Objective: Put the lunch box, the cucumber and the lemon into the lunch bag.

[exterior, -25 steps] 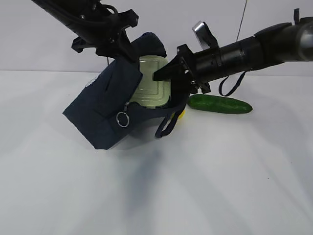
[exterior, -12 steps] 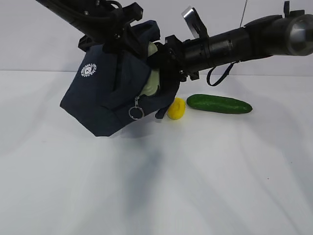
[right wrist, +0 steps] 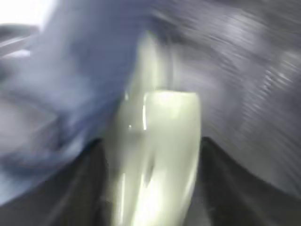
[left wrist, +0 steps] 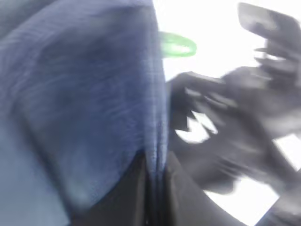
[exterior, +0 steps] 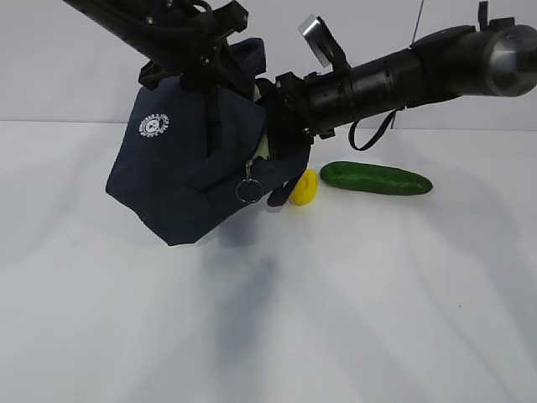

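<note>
My right gripper opens now, since the pale green lunch box sits between the lunch bag's navy fabric sides and would rest in the lunch bag (exterior: 189,172).
My left gripper (left wrist: 155,179) is shut on a fold of the navy lunch bag (exterior: 189,172) and holds the bag up by its top edge, tilted, with one corner near the table. Inside the bag's opening, my right gripper (right wrist: 153,160) is shut on the pale green lunch box (right wrist: 157,141). In the exterior view only a sliver of the lunch box (exterior: 263,148) shows. The yellow lemon (exterior: 304,186) lies on the table just right of the bag. The dark green cucumber (exterior: 376,178) lies further right, and its tip (left wrist: 176,45) shows in the left wrist view.
A silver ring pull (exterior: 247,191) hangs from the bag's zipper, and a loop handle (exterior: 281,195) dangles beside the lemon. The right arm (exterior: 403,71) reaches in from the upper right above the cucumber. White tabletop (exterior: 277,319) stretches across the front.
The lunch box has gone deeper into the bag, from mostly visible to a sliver. The right gripper moved left into the opening. The bag swung more upright, uncovering the lemon.
</note>
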Robot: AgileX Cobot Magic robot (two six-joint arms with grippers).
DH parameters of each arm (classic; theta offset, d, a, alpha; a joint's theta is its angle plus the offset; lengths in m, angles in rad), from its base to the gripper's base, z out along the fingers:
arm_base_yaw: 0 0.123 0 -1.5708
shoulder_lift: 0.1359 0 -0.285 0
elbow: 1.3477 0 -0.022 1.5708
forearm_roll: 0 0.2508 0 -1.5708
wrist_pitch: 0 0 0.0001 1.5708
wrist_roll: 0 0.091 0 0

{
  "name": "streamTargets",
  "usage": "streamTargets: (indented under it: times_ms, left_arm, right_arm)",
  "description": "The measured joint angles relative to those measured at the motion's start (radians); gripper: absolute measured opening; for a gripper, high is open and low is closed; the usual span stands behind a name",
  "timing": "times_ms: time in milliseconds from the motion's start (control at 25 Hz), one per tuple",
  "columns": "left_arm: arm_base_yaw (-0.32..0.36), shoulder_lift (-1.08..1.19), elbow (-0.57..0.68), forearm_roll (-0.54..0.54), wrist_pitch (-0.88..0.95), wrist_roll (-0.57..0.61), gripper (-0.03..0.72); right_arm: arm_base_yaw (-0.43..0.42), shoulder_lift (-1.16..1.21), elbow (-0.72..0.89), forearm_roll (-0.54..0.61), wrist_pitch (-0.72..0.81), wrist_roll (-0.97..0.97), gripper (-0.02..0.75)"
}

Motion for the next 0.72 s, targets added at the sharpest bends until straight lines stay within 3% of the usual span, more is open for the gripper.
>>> streamTargets:
  times_ms: [120, 400, 720]
  left_arm:
    - [0.004, 0.000, 0.000, 0.018, 0.007, 0.000, 0.022]
    - [0.036, 0.000, 0.000, 0.088, 0.038, 0.000, 0.022]
    - [0.109, 0.007, 0.002, 0.147, 0.043, 0.003, 0.022]
  right_arm:
    - [0.000, 0.000, 0.000, -0.005, 0.017, -0.003, 0.404]
    - [0.000, 0.000, -0.012, -0.015, 0.105, -0.006, 0.525]
    - [0.006, 0.000, -0.143, -0.173, 0.150, 0.085, 0.539]
